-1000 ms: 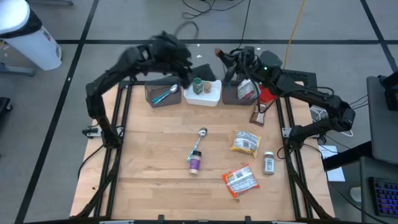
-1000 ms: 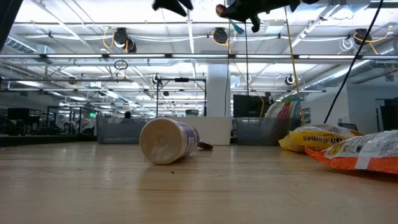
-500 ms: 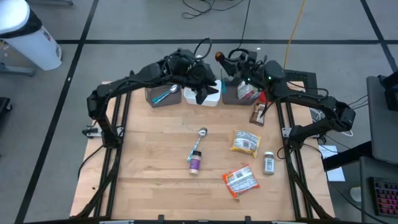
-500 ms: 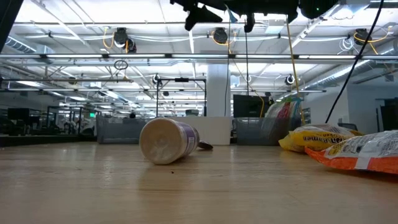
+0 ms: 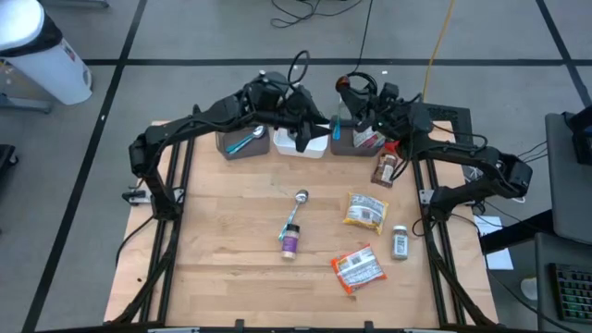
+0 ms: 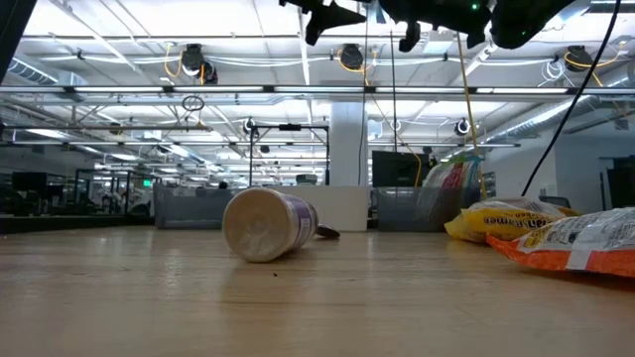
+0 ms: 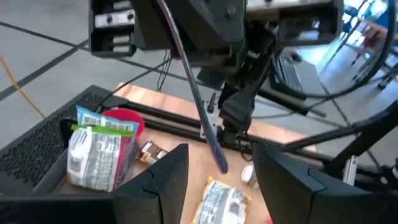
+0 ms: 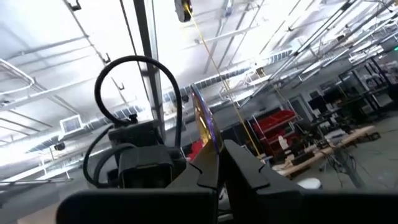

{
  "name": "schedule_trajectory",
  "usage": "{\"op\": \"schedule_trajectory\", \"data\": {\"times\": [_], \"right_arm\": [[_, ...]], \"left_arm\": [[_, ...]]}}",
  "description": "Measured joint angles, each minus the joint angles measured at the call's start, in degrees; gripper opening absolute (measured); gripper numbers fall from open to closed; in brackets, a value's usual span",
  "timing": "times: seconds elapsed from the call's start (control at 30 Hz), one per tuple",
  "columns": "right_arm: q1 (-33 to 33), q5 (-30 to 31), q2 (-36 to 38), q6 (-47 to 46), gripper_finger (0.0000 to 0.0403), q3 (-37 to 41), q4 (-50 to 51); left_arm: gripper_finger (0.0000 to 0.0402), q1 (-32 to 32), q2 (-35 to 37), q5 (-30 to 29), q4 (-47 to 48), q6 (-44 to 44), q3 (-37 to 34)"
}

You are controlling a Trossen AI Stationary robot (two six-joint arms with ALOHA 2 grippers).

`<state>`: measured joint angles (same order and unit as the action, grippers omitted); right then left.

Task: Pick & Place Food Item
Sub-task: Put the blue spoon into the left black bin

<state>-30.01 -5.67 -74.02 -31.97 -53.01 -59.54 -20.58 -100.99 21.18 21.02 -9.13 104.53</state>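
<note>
I should use my left gripper to grab the thin blue-purple spoon [image 7: 199, 106] by its loose end [image 7: 217, 155] and take the spoon over from my right gripper.
My right gripper [image 8: 217, 158] is shut on a blue spoon, seen edge-on, held high over the bins at the table's far edge [image 5: 335, 127]. My left gripper [image 7: 221, 180] is open and faces it from the left, over the white bin [image 5: 301, 143]. Its two fingers stand on either side of the spoon's free end [image 7: 219, 163] without touching it. A yellow packet [image 5: 363, 211] and an orange packet [image 5: 357, 268] lie flat on the table. A white packet with a green top [image 7: 99, 152] stands in the right grey bin [image 5: 356, 141]. My right gripper pinches the spoon between its two fingers, at the part nearest the fingertips [image 8: 210, 144]. The rest of the spoon juts out past the fingertips [image 8: 200, 109] toward my left gripper. The spoon is lifted clear, above the bins.
A grey bin with a blue spoon [image 5: 242, 141] stands at the far left. On the table are a purple-labelled jar with a black lid, lying on its side [image 5: 289, 242], a metal spoon [image 5: 298, 205], a small spice jar [image 5: 400, 242] and a brown bottle [image 5: 387, 169]. A red cup [image 7: 127, 118] stands just to the right of the right bin.
My left gripper has swung from over the left grey bin toward the table's right, over the white bin, dropping and tipping from pointing down to nearly level, up to the right gripper. My right gripper has risen a little and tipped its fingers upward, keeping the spoon.
</note>
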Motion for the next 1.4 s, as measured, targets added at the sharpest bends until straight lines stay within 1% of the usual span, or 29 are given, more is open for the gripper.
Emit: {"op": "schedule_trajectory", "data": {"times": [0.17, 0.37, 0.53, 0.83, 0.9, 0.97, 1.23, 1.3, 1.4], "right_arm": [[0.1, -0.2, 0.0, 0.1, 0.0000, 0.0, -1.6], [0.1, -0.5, 0.0, 0.1, 0.0000, 0.0, -2.0], [0.1, -2.0, 0.0, 0.1, 0.0000, 0.0, -2.0], [0.5, -2.1, 0.0, 0.1, 0.0000, 0.0, -1.9], [0.5, -2.1, 0.0, 0.2, 0.0000, 0.0, -1.7], [0.5, -2.1, 0.0, 0.2, 0.0000, 0.0, -1.7], [0.5, -2.4, 0.0, 0.3, 0.0000, 0.0, -1.6], [0.6, -2.6, 0.0, 0.5, 0.0000, 0.0, -1.9], [0.5, -2.5, 0.0, 0.4, 0.0000, 0.0, -1.7]], "left_arm": [[0.0189, 0.1, 0.0, 0.2, -1.2, -0.7, 0.0], [0.0189, 0.4, -1.1, 3.7, -1.6, -1.7, 0.0], [0.0189, 0.8, -2.9, 3.9, -1.7, -3.2, 0.0], [0.0183, 0.7, -3.8, 3.9, -4.5, -4.9, 0.0], [0.0169, 0.7, -3.8, 3.9, -4.7, -5.3, 0.0], [0.0146, 0.6, -3.8, 3.6, -4.5, -5.6, 0.0], [0.0020, 0.6, -3.8, 2.7, -4.6, -5.9, 0.0], [0.0011, 0.6, -3.8, 3.0, -4.5, -6.0, 0.0], [0.0016, 0.6, -3.8, 2.8, -4.4, -5.4, 0.0]]}}
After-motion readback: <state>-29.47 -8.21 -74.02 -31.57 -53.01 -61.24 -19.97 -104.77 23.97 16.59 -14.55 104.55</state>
